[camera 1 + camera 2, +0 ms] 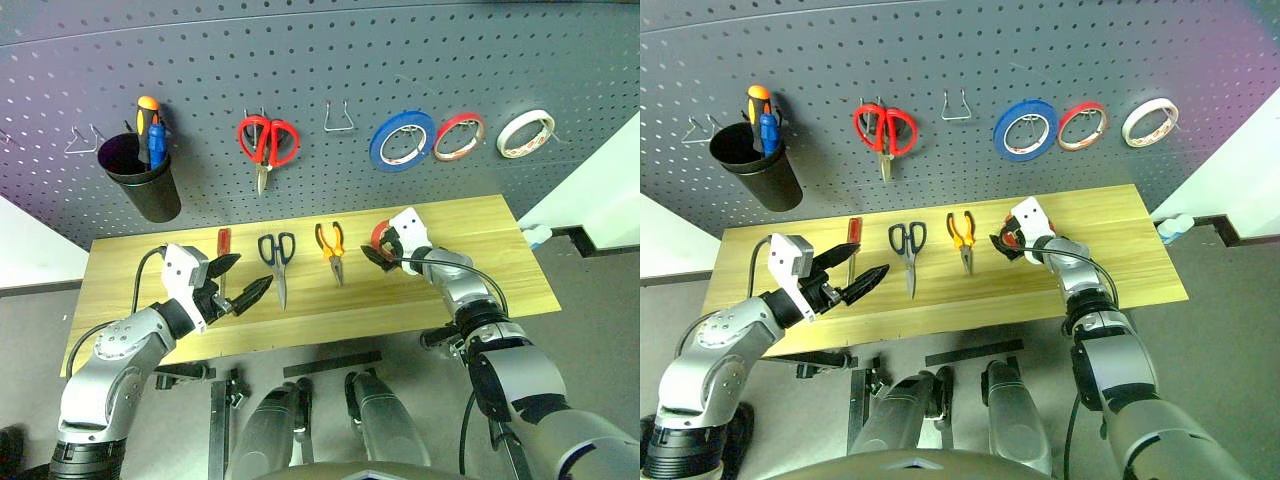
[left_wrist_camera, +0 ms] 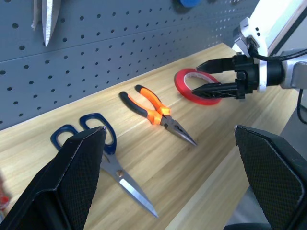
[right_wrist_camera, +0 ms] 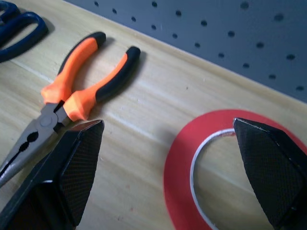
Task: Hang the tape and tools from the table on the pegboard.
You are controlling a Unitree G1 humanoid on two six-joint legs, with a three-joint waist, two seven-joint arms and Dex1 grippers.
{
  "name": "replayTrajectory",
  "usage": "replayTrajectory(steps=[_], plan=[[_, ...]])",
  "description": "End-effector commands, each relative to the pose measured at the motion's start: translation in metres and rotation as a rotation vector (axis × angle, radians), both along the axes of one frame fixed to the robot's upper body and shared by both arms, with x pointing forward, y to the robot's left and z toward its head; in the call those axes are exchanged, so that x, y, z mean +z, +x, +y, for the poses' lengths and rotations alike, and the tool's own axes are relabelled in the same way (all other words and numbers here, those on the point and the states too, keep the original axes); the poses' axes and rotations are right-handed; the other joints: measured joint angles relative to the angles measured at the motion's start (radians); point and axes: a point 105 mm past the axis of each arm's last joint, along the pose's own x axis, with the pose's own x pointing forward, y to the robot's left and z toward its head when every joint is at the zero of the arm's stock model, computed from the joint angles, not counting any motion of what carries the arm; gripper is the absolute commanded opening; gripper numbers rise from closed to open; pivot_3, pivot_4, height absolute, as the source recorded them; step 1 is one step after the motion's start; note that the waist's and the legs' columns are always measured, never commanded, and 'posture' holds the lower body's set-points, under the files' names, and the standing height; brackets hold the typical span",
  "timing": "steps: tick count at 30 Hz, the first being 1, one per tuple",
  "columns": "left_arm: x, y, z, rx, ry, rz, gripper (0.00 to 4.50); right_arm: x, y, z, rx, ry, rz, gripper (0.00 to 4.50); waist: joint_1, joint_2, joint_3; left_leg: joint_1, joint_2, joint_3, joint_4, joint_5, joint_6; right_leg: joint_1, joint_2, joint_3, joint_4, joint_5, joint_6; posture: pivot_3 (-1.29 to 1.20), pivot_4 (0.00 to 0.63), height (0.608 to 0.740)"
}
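Note:
The red tape is wider than my open fingers; my right gripper should pinch its narrow ring band, one finger in the open hole.
The red tape (image 1: 380,234) lies flat on the wooden table (image 1: 490,270), right of the other tools. My right gripper (image 1: 383,250) hovers low at the ring, open, one finger above the roll and the other beside its rim; the right wrist view shows the tape (image 3: 178,177) between them. The orange-and-black pliers (image 1: 331,250), dark blue scissors (image 1: 277,256) and red-handled screwdriver (image 1: 224,243) lie in a row to its left. My left gripper (image 1: 253,274) is open and empty above the table's front edge, near the scissors' blade. The grey pegboard (image 1: 420,60) rises behind the table.
On the pegboard hang a black cup (image 1: 142,178) with orange and blue screwdrivers, red scissors (image 1: 267,142), a blue roll (image 1: 402,140), a red-edged roll (image 1: 459,136) and a white roll (image 1: 526,133). Bare wire hooks (image 1: 339,118) sit between the scissors and the rolls.

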Motion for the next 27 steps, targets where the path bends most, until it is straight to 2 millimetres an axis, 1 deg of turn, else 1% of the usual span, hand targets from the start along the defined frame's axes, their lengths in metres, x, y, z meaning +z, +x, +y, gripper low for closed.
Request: replayTrajectory(steps=[1,6,9,11,14,17,21,27], plan=[[0.009,-0.005,-0.001,-0.024,0.007,-0.021,4.46,0.006,0.004,-0.005,-0.004,-0.01,0.013,4.5,0.0,0.0,0.0,0.0,0.0,0.0,0.0,0.0,0.0,0.0,0.0,0.0,0.0,0.0,0.0,-0.11,0.29,0.729],[0.017,-0.008,-0.007,-0.064,0.01,-0.019,4.46,0.008,0.007,-0.01,-0.021,-0.072,0.013,4.5,0.002,-0.002,0.003,0.0,0.0,0.0,0.0,0.0,0.0,0.0,0.0,0.0,0.0,0.0,0.0,-0.11,0.303,0.729],[0.022,-0.016,-0.013,-0.132,0.015,0.002,4.46,0.005,0.008,-0.014,-0.043,-0.088,0.036,4.5,0.003,-0.003,0.006,0.0,0.0,0.0,0.0,0.0,0.0,0.0,0.0,0.0,-0.001,0.0,0.0,-0.1,0.312,0.729],[0.025,-0.022,-0.016,-0.181,0.034,0.018,4.46,0.002,0.006,-0.01,-0.016,-0.101,0.046,4.5,0.004,-0.003,0.007,0.0,0.0,0.0,-0.001,0.0,0.0,0.0,0.0,0.0,-0.001,0.0,0.0,-0.1,0.318,0.729],[0.03,-0.03,-0.014,-0.229,0.08,0.028,4.46,0.0,0.006,-0.01,-0.028,-0.089,0.063,4.5,0.005,-0.003,0.013,-0.001,0.0,0.0,-0.002,0.0,0.0,0.0,0.0,0.0,-0.002,0.0,0.0,-0.1,0.322,0.729],[0.038,-0.037,-0.009,-0.264,0.115,0.035,4.46,-0.003,0.004,-0.013,-0.024,-0.114,0.077,4.5,0.005,-0.002,0.017,-0.001,0.0,0.0,-0.002,0.0,0.0,-0.001,-0.001,0.0,-0.003,0.0,0.0,-0.09,0.327,0.729],[0.05,-0.033,0.005,-0.244,0.177,0.0,4.46,-0.006,0.004,-0.018,-0.027,-0.129,0.096,4.5,0.006,0.0,0.019,-0.002,0.0,0.0,-0.003,0.0,0.0,-0.002,-0.001,0.0,-0.003,0.0,0.0,-0.09,0.329,0.729],[0.054,-0.034,0.005,-0.239,0.181,-0.014,4.46,-0.009,0.003,-0.023,-0.042,-0.145,0.132,4.5,0.006,0.0,0.025,-0.003,0.0,0.0,-0.003,0.0,0.0,-0.002,-0.001,-0.001,-0.005,0.0,0.0,-0.08,0.337,0.729]])
